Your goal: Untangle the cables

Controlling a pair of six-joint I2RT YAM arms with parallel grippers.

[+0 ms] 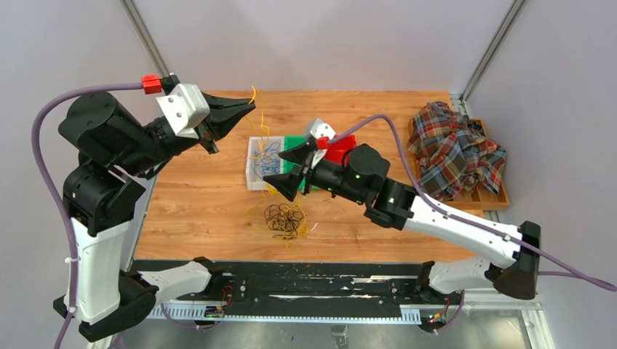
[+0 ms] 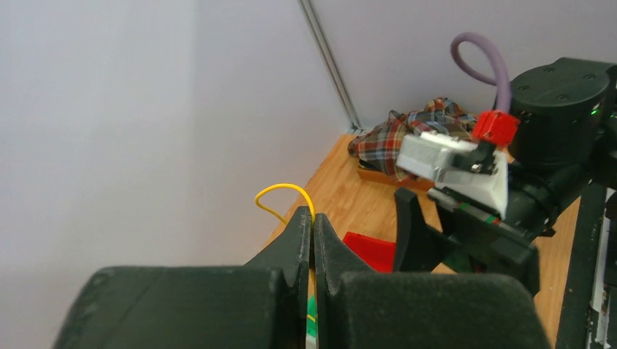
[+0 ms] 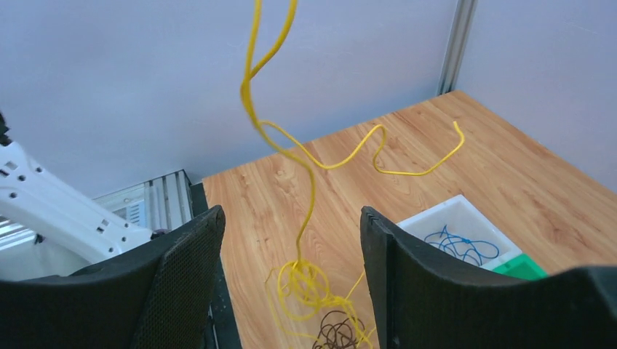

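My right gripper should next grab the yellow cable by its hanging part beside the coil [image 3: 309, 211], so the coil's loops can loosen.
My left gripper [image 1: 247, 109] is raised over the table's far left and is shut on a thin yellow cable [image 1: 254, 94]. In the left wrist view the cable [image 2: 287, 187] loops out above the closed tips [image 2: 313, 218]. The cable hangs down to a tangle of yellow and dark brown cables [image 1: 284, 218] on the wood. My right gripper [image 1: 291, 171] is open and empty above the tangle. In the right wrist view the hanging yellow cable [image 3: 313, 195] passes between the spread fingers [image 3: 292, 212] without touching them, and the tangle [image 3: 309, 287] lies below. A blue cable [image 3: 462, 243] lies in a white tray [image 3: 444, 207].
The white tray [image 1: 252, 174], a green tray [image 1: 295, 143] and a red tray [image 1: 340, 151] stand side by side mid-table. A plaid cloth [image 1: 455, 145] lies on a wooden tray at the right edge. Grey walls close in the back and sides.
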